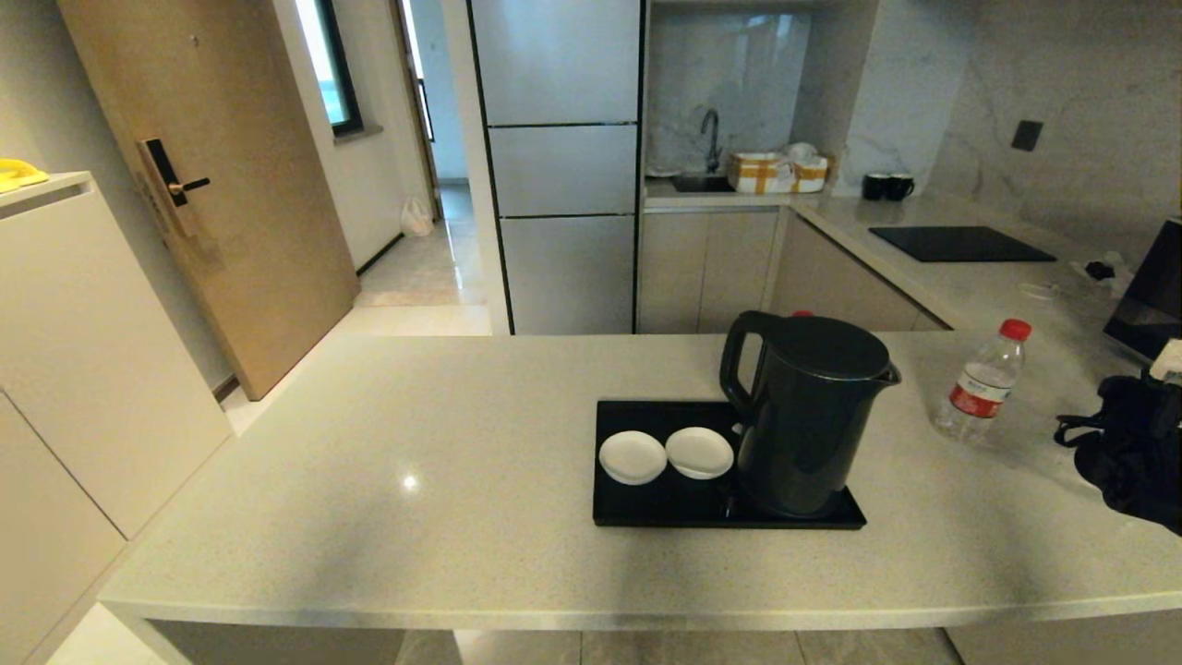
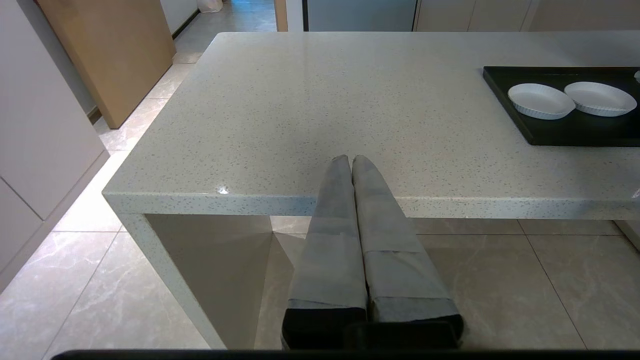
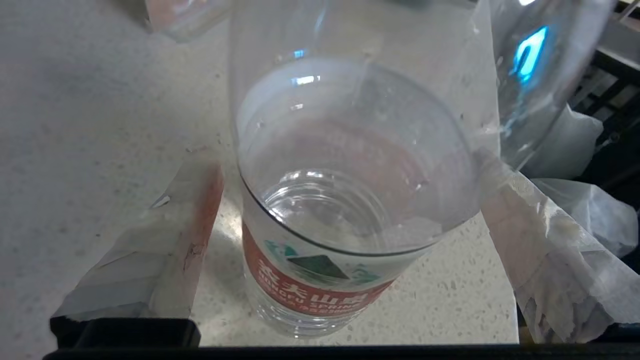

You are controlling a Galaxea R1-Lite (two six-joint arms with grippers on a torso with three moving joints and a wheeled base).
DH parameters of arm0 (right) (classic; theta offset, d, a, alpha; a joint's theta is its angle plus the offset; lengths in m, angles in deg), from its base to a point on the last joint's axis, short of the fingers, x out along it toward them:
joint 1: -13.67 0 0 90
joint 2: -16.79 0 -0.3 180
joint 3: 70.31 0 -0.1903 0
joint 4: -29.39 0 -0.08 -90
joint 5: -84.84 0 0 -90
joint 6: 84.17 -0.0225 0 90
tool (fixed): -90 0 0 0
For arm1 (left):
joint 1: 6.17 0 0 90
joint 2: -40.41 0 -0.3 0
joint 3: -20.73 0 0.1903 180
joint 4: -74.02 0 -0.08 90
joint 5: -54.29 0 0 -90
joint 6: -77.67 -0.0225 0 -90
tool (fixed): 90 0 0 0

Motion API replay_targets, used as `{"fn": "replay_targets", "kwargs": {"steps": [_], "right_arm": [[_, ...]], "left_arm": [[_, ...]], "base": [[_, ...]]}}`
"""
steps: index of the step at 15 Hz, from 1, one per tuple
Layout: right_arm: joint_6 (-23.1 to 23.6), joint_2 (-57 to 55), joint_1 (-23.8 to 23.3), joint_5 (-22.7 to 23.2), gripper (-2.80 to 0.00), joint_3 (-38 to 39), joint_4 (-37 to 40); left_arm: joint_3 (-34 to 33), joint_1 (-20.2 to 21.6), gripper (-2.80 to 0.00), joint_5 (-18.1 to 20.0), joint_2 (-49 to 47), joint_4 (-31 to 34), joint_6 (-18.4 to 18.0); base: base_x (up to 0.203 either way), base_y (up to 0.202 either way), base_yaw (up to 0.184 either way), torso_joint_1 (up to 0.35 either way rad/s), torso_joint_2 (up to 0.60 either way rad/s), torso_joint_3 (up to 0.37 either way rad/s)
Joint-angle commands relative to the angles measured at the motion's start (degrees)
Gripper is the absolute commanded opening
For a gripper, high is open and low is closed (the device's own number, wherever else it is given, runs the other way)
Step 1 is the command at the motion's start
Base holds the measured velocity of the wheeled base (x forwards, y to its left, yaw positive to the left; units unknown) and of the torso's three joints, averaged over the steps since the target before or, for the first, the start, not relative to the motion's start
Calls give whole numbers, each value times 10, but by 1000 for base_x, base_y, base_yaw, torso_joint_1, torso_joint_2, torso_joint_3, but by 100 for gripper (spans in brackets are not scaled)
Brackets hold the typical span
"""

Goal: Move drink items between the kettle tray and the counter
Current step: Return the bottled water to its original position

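I should close my right gripper on the bottle: both taped fingers reach past the bottle's waterline beside its sides in the right wrist view.
A clear water bottle [image 1: 981,380] with a red cap and red-and-white label stands on the pale speckled counter [image 1: 416,443], right of the glossy black kettle tray [image 1: 646,510]. My right gripper [image 1: 1016,429] reaches in from the right edge. In the right wrist view another bottle [image 3: 310,285] stands between the spread fingers of my open right gripper [image 3: 342,165], with a gap at one finger [image 3: 195,210]. A red cap [image 1: 802,314] peeks over the kettle [image 1: 808,425]; whatever it tops is hidden. My left gripper [image 2: 350,159] hangs shut and empty at the counter's front edge.
Two small round white dishes with fluted sides [image 1: 633,457] [image 1: 699,453] lie on the tray beside the kettle. Farther back are a black cooktop panel [image 1: 960,243] and two dark mugs [image 1: 886,187]. A black appliance [image 1: 1154,296] stands at the far right. The counter's front edge [image 2: 450,205] drops to tiled floor.
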Motion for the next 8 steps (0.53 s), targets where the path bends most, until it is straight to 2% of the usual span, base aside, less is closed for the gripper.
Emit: {"fn": "replay_targets", "kwargs": {"steps": [1,3,4,8], "right_arm": [[0,-3,-1,-3,0,1,-4],[0,6,0,2,0,27,-2],[-3,14,0,7,-280,34,-8],[-7,18,0,12,-280,33,-8]], "left_arm": [[0,1,-280,0,0,0,0],[0,0,-280,0,0,1,0],[0,0,-280,0,0,0,0],[0,0,-280,0,0,1,0]], "base": [[0,0,0,0,0,0],[0,0,0,0,0,0],[0,0,0,0,0,0],[0,0,0,0,0,0]]}}
